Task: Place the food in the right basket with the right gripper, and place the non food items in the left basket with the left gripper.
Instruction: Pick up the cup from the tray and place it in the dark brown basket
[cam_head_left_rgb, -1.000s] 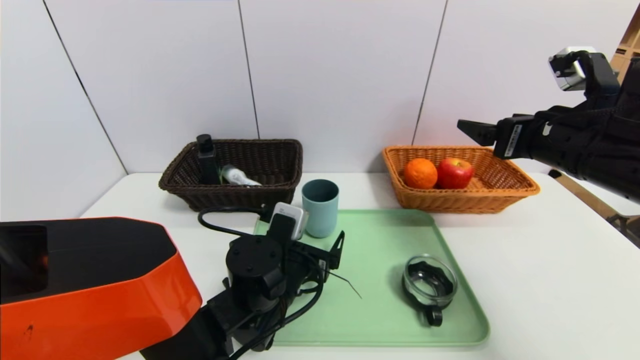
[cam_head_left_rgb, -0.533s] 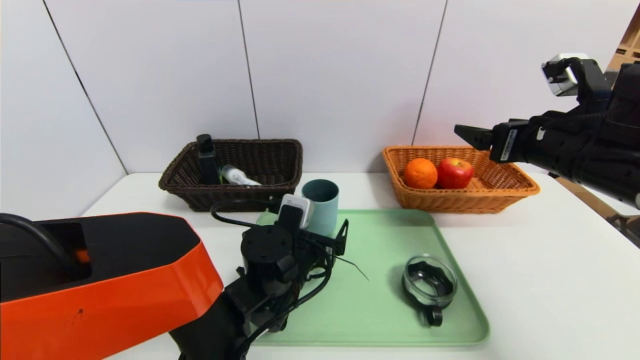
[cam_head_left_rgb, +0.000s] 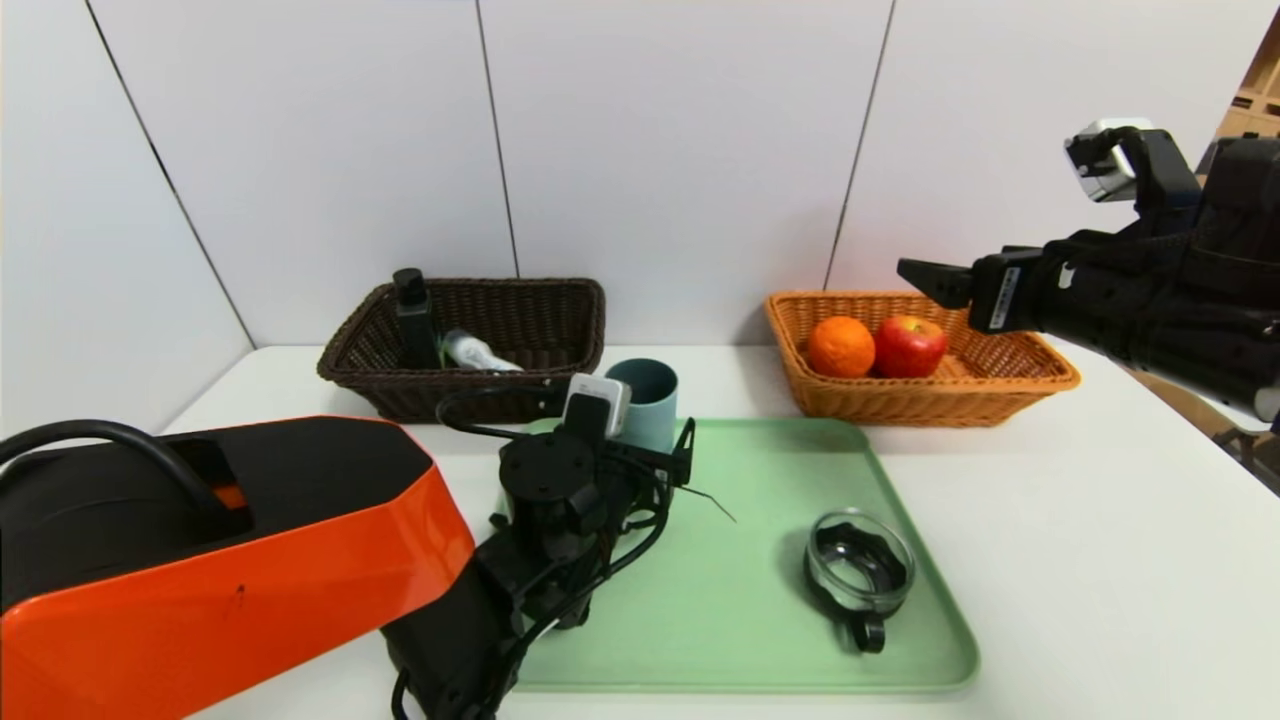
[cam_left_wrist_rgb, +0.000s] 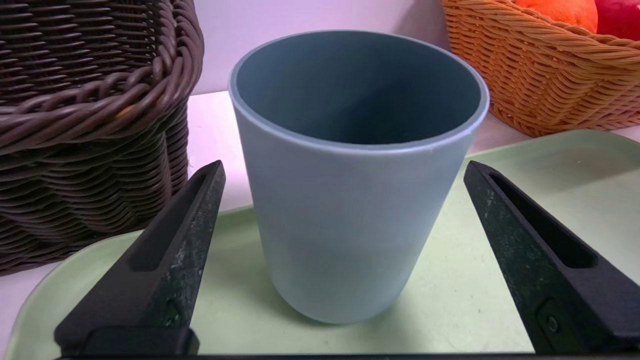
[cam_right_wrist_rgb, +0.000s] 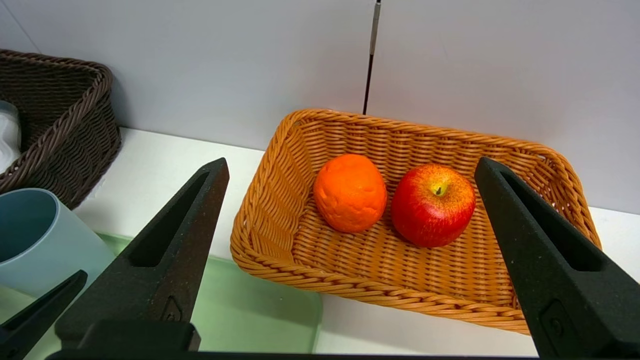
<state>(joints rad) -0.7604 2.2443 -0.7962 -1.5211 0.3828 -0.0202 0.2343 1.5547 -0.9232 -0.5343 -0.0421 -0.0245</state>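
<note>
My fingers are on either side of the teal cup (cam_head_left_rgb: 645, 385) without touching it, so my left gripper should move down about 1 cm first, then close on it.
The teal cup (cam_head_left_rgb: 645, 385) (cam_left_wrist_rgb: 350, 225) stands upright on the far left corner of the green tray. My left gripper (cam_head_left_rgb: 628, 442) (cam_left_wrist_rgb: 344, 165) is open and low over the tray, a finger on either side of the cup without touching it. A clear dish with a black insert (cam_head_left_rgb: 860, 565) lies on the tray's near right. The black bottle (cam_head_left_rgb: 412, 320) and small clear bottle (cam_head_left_rgb: 478, 352) sit in the left basket (cam_head_left_rgb: 560, 300). An orange (cam_head_left_rgb: 841, 346) (cam_right_wrist_rgb: 350, 192) and a red apple (cam_head_left_rgb: 909, 345) (cam_right_wrist_rgb: 432, 205) rest in the right basket (cam_head_left_rgb: 1000, 385) (cam_right_wrist_rgb: 400, 290). My right gripper (cam_head_left_rgb: 925, 280) (cam_right_wrist_rgb: 352, 161) hangs open and empty above that basket.
The green tray (cam_head_left_rgb: 760, 600) lies on the white table (cam_head_left_rgb: 1100, 560) between the two baskets and in front of them. A white panelled wall stands right behind the baskets. My orange and black left arm (cam_head_left_rgb: 200, 560) fills the near left.
My left arm has pushed forward, bringing its open gripper up around the teal cup. The right gripper has drifted slightly left, still open over the right basket.
</note>
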